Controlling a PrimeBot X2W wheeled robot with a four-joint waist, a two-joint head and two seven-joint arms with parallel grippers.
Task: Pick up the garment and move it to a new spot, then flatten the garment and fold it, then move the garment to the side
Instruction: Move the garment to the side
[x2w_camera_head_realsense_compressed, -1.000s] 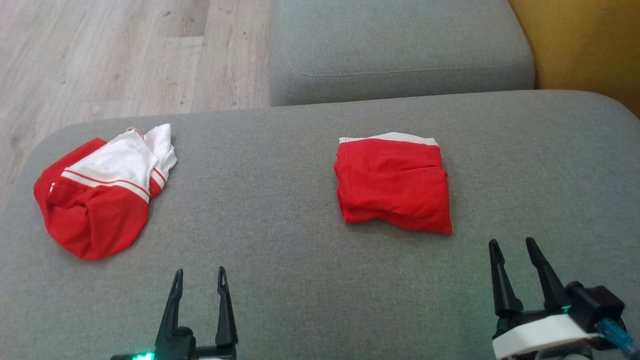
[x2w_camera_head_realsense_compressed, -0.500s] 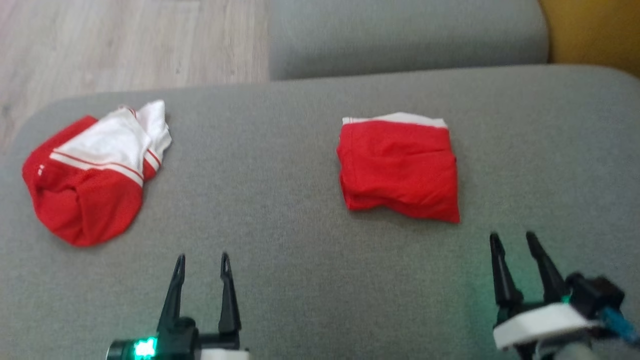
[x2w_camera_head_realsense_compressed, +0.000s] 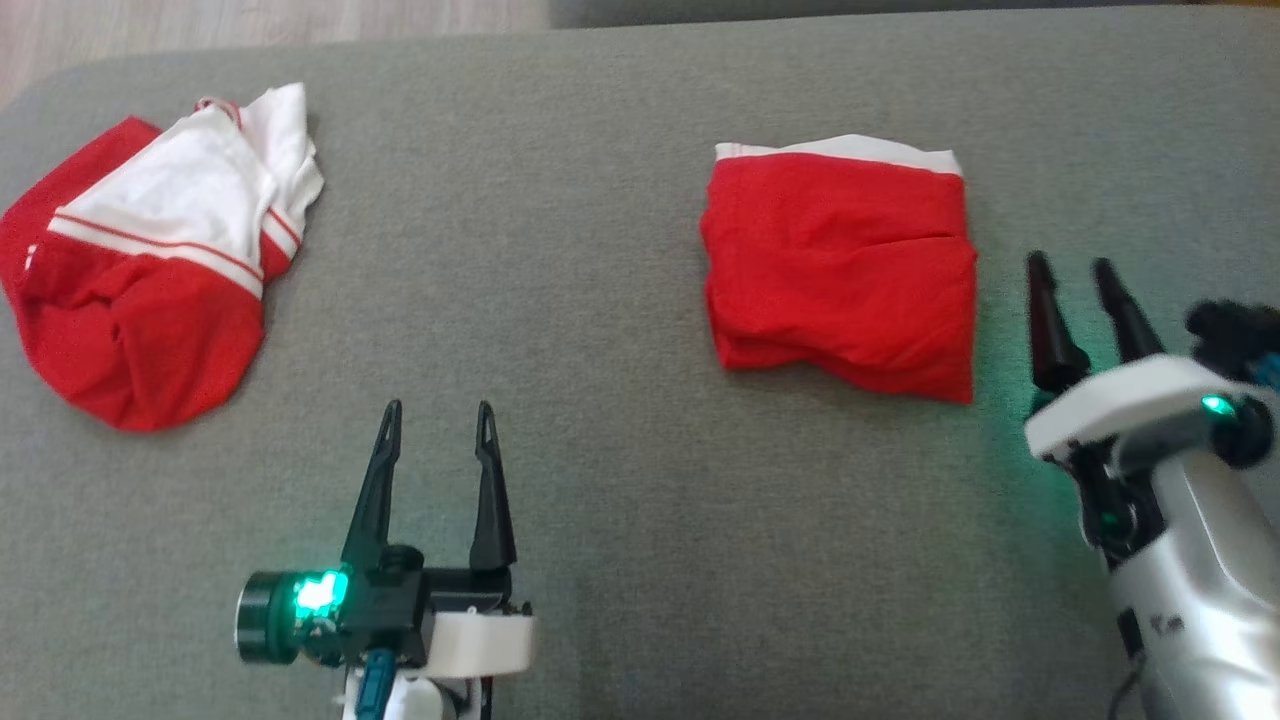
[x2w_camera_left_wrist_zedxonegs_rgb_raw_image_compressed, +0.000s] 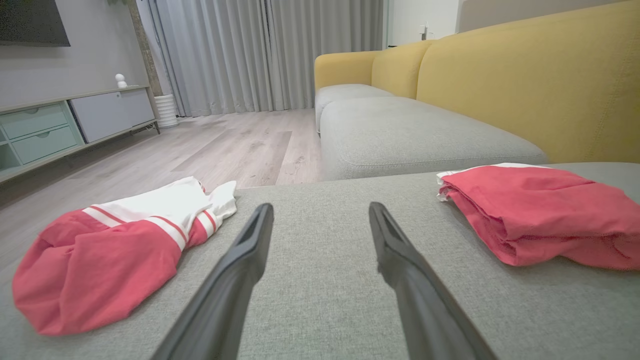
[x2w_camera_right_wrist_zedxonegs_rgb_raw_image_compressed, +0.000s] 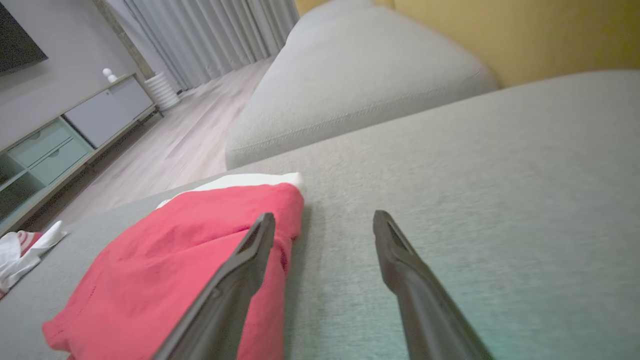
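Observation:
My right gripper grabs the folded garment by its red side edge below the white band next, to move the garment to the side.
A folded red garment with a white band along its far edge lies on the grey cushion, right of centre; it also shows as the red garment and the red garment. My right gripper hovers open just off its right edge, holding nothing, its left finger just right of the cloth's edge. My left gripper stands open and empty near the front, between the two cloths, as does the left gripper.
A crumpled red-and-white garment lies at the cushion's left end. A second grey seat cushion and a yellow sofa back lie beyond. Wooden floor and a low cabinet are off to the left.
The head camera has tilted down, shifting the whole picture. My right gripper has come forward beside the folded garment's right edge. The left gripper has advanced a little. Both cloths lie unchanged.

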